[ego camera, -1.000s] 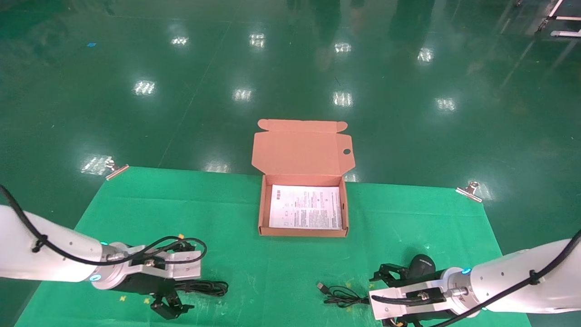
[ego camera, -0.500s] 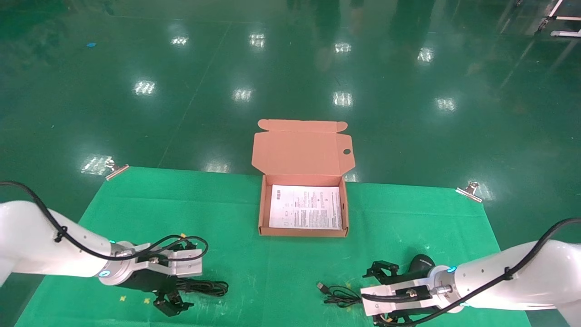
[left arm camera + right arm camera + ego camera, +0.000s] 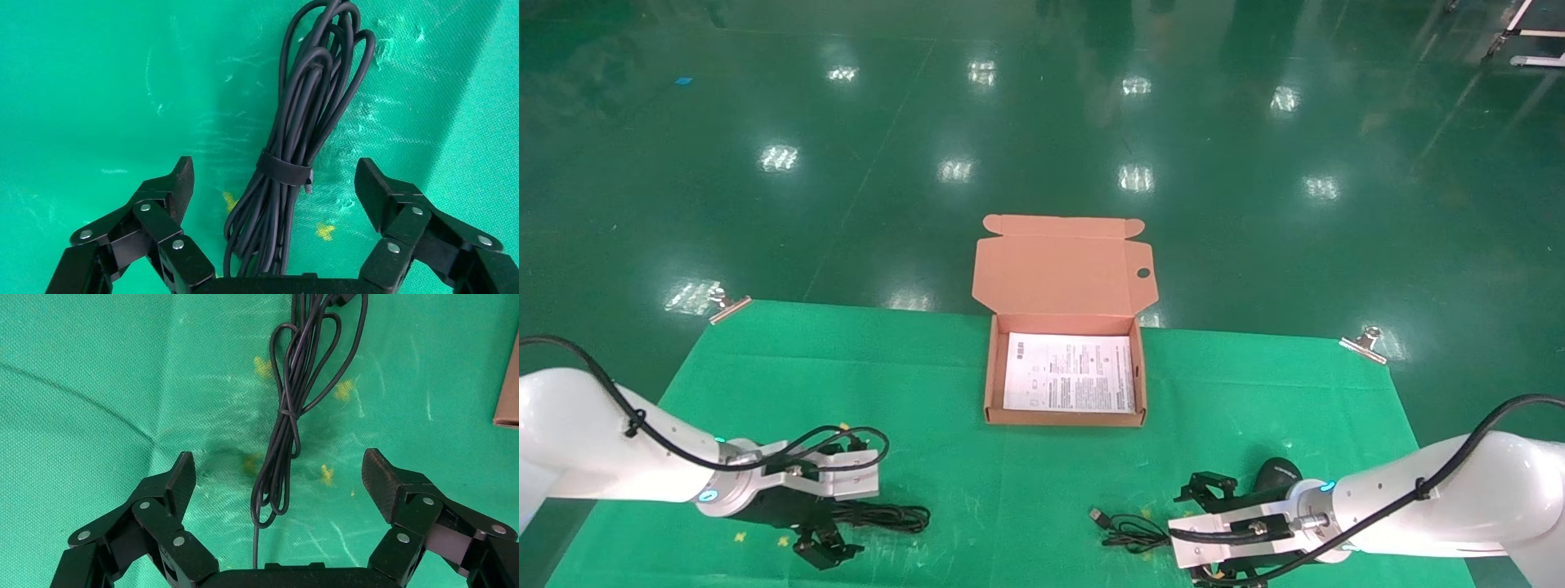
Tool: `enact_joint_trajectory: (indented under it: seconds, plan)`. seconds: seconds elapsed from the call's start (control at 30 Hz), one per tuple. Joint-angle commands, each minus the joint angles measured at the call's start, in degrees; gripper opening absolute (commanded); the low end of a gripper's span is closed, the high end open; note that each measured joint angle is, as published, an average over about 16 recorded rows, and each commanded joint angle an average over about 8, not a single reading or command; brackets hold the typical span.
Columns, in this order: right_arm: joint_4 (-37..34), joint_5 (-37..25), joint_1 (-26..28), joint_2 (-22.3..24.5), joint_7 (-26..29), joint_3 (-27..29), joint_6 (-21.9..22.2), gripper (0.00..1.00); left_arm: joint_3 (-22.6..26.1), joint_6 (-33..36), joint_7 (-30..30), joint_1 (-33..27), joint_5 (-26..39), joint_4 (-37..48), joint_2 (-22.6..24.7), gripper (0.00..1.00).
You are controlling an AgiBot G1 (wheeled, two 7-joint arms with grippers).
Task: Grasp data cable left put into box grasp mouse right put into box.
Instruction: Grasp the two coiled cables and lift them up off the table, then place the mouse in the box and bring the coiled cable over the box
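Both fingers of my right gripper reach the green cloth on either side of the cord's strapped loops, so it is time to close and catch the mouse cord.
The data cable (image 3: 888,516) lies as a slim black strapped bundle on the green cloth at the near left. My left gripper (image 3: 832,521) is open just above it. In the left wrist view the data cable (image 3: 294,153) runs between the spread fingers of my left gripper (image 3: 275,174). The black mouse (image 3: 1279,474) sits at the near right, with its cord (image 3: 1130,531) and silver plug (image 3: 1097,515) stretched out to the left. My right gripper (image 3: 1204,532) is open over the cord (image 3: 287,416) next to the mouse, which is out of the right wrist view (image 3: 278,471). The open box (image 3: 1065,417) stands mid-table.
The box's lid (image 3: 1058,273) stands up at the back over the white sheet (image 3: 1068,371) on its floor. Metal clips (image 3: 730,304) (image 3: 1365,343) hold the cloth's far corners. A corner of the box (image 3: 508,386) shows in the right wrist view.
My right gripper has shifted a little left, over the mouse's cord. My left gripper has settled slightly lower over the data cable. Cable, mouse and box have not moved.
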Motion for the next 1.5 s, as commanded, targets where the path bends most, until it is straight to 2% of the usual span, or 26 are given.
enact_joint_trajectory:
  seconds: [0.03,1.27,1.5]
  plan:
    - [-0.45,0.04,-0.01,-0.16,-0.14,0.02,0.21,0.00,-0.05,-0.25,0.13,-0.04,-0.06,0.76,0.19,0.00]
    - [0.45,0.06,0.07,0.24,0.15,0.06,-0.23,0.00,0.02,0.26,-0.17,0.08,-0.01,-0.76,-0.22,0.00]
    - [1.16,1.33,0.68,1.55,0.89,1.01,-0.85,0.00,0.12,0.51,0.80,0.11,0.08,-2.00,-0.94,0.00]
